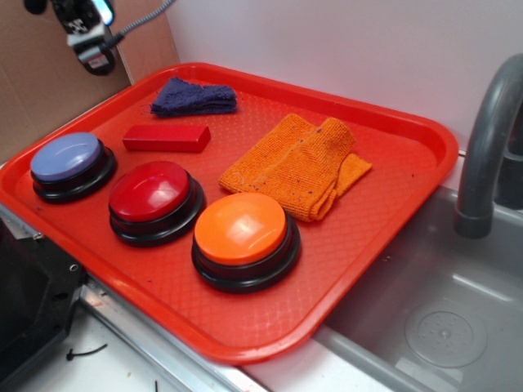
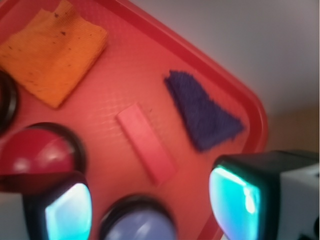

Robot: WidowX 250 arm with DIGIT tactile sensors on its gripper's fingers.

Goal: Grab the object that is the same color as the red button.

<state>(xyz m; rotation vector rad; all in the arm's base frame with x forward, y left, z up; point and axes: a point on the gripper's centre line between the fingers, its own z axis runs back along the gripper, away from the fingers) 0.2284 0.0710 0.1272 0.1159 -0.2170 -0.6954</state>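
Next, my gripper grabs the red block (image 1: 167, 138) by its long sides. The block is narrow across but too long for my fingers end to end.
The object, a small flat red block (image 1: 167, 138) (image 2: 146, 143), lies on the red tray (image 1: 245, 343) behind the red button (image 1: 155, 196) (image 2: 37, 152), a dark-red dome on a black base. My gripper (image 1: 88, 37) (image 2: 150, 207) hangs high over the tray's far left corner, well clear of the block. It is open, and in the wrist view its cyan pads (image 2: 67, 212) stand wide apart with nothing between them. The block shows ahead of the gap, lying diagonally.
A lilac button (image 1: 72, 163) (image 2: 137, 225) and an orange button (image 1: 243, 237) flank the red one. An orange cloth (image 1: 298, 163) (image 2: 52, 50) and a purple cloth (image 1: 194, 98) (image 2: 202, 110) lie behind. A sink (image 1: 441, 302) and grey faucet (image 1: 490, 147) are at the right.
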